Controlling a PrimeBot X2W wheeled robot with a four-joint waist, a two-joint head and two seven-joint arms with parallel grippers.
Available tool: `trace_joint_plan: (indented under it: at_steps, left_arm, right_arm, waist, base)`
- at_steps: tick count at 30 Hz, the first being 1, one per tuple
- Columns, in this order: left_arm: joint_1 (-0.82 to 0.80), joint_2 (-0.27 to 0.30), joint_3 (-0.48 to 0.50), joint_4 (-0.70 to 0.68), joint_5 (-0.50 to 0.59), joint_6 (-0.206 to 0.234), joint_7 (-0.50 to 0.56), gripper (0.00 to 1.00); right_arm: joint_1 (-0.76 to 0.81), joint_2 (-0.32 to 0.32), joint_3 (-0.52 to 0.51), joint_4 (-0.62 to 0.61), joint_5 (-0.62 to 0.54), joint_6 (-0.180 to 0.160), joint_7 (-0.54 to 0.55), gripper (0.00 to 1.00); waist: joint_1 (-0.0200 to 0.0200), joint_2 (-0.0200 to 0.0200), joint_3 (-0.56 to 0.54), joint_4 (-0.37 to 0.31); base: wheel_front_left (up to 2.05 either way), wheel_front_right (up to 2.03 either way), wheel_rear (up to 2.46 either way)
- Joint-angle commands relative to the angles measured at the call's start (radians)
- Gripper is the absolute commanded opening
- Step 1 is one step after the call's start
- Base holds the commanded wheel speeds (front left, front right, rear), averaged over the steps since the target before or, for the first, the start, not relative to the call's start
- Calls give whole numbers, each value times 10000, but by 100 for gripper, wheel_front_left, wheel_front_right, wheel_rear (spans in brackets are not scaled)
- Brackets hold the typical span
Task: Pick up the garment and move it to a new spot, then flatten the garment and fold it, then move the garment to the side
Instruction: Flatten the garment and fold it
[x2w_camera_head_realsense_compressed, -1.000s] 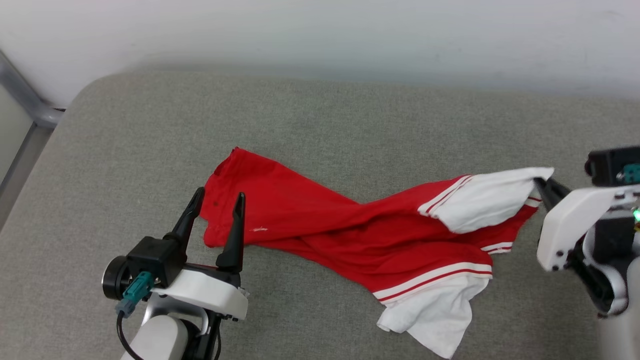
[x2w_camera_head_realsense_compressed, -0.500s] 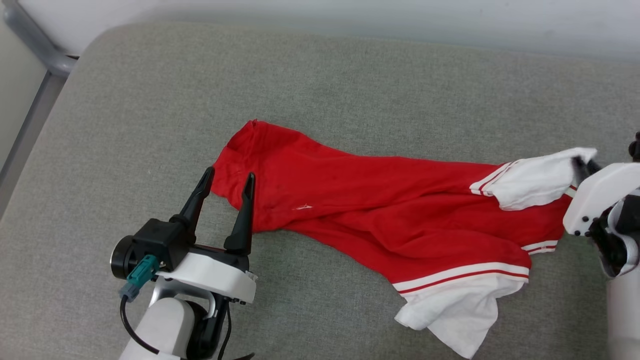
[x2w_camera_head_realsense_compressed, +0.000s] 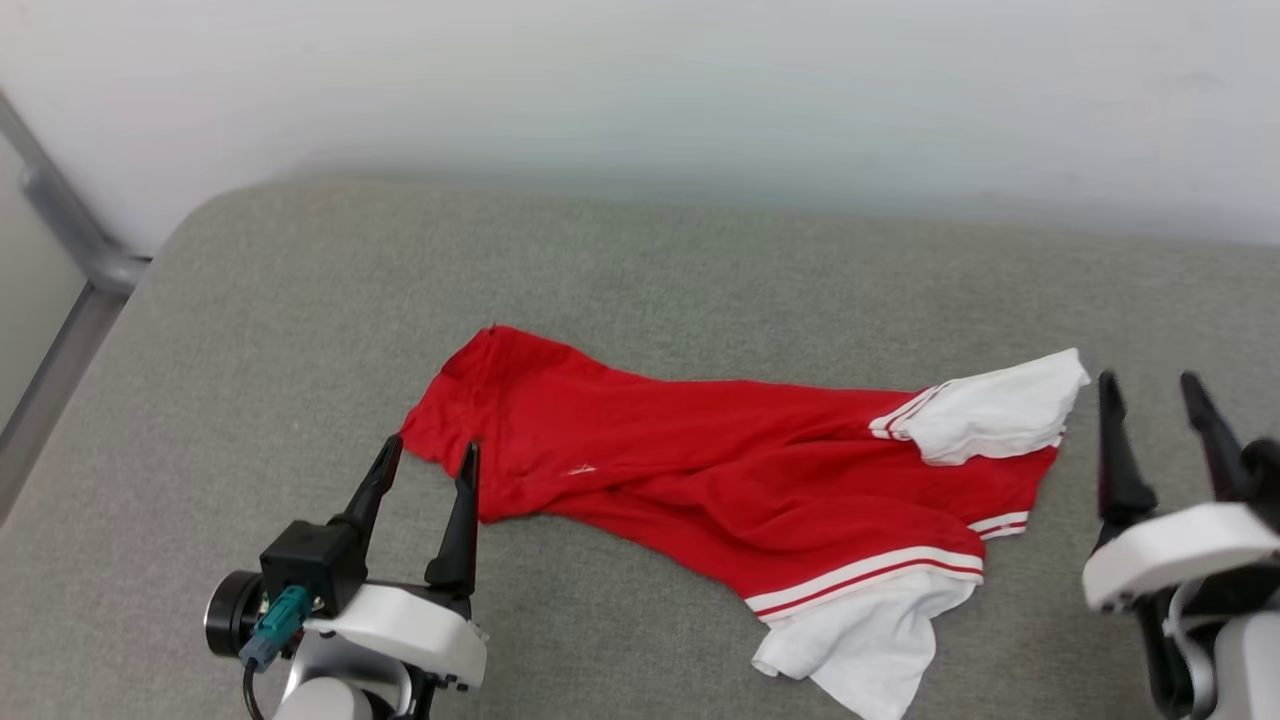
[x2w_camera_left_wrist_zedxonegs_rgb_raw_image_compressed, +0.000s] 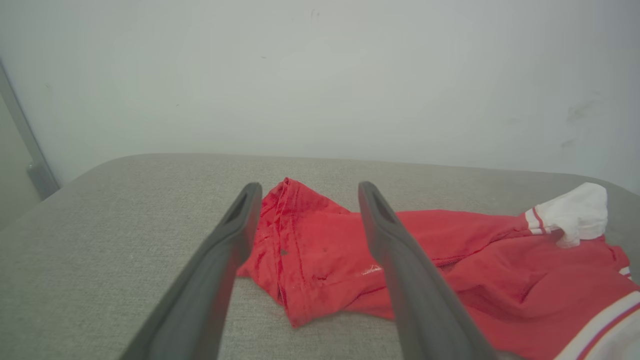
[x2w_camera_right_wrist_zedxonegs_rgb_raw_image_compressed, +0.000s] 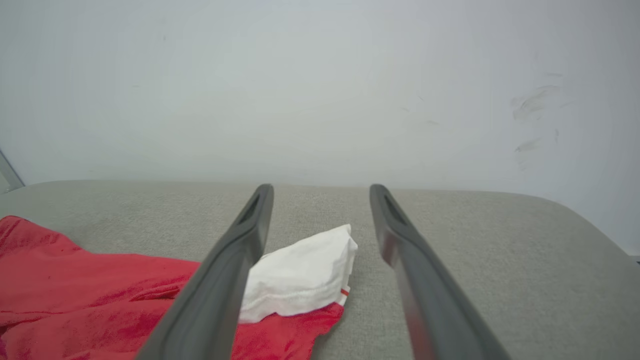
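Observation:
I will next grab the white sleeve nearest me with my left gripper, since it sticks out toward me within reach while the red cloth (x2w_camera_head_realsense_compressed: 720, 450) lies bunched and needs spreading.
The garment (x2w_camera_head_realsense_compressed: 720, 470) is red with white cuff panels and lies crumpled across the middle of the grey cushion (x2w_camera_head_realsense_compressed: 650, 270). One white cuff (x2w_camera_head_realsense_compressed: 1000, 410) rests at its right end, another (x2w_camera_head_realsense_compressed: 860, 645) at the lower right. My left gripper (x2w_camera_head_realsense_compressed: 432, 453) stands open at the garment's left end, fingers straddling its edge without gripping; in the left wrist view that red edge (x2w_camera_left_wrist_zedxonegs_rgb_raw_image_compressed: 300, 245) lies between the fingers. My right gripper (x2w_camera_head_realsense_compressed: 1148, 385) is open just right of the white cuff (x2w_camera_right_wrist_zedxonegs_rgb_raw_image_compressed: 305, 275), apart from it, with nothing between its fingers.
A pale wall (x2w_camera_head_realsense_compressed: 700, 90) runs behind the cushion. A grey metal frame (x2w_camera_head_realsense_compressed: 70, 240) stands at the far left. Bare cushion stretches behind the garment and to its left.
My right gripper has opened and let go of the white cuff, which now lies on the cushion; that arm has drawn back and turned upright. The head camera has shifted.

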Motion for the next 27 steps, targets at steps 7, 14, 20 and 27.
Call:
trace_joint_plan:
  at_steps: [7, 14, 20, 27]
  left_arm:
    - [423, 120, -80, -71, 68, 204, 307, 100]
    - [-147, -85, -1140, -232, 102, -422, 1674, 100]
    - [-891, -419, -2689, -148, -25, -1141, 3490, 100]
    - [-1713, -221, -4747, 87, -614, -1394, 5719, 100]
  right_arm:
    - [1983, 512, 551, -2016, 70, -8, 471, 100]
    - [3308, 667, 724, -3530, 337, -7, 1082, 100]
    - [3650, 671, 791, -4250, 631, -8, 1328, 100]
    - [3404, 672, 928, -4574, 649, -7, 1376, 100]
  waist:
    - [1, 0, -678, -445]
    - [1, 0, -579, -720]
    - [1, 0, -161, -1079]
    - [1, 0, 468, -1448]
  base:
    - [0, 0, 0]
    - [0, 0, 0]
    - [0, 0, 0]
    - [0, 0, 0]
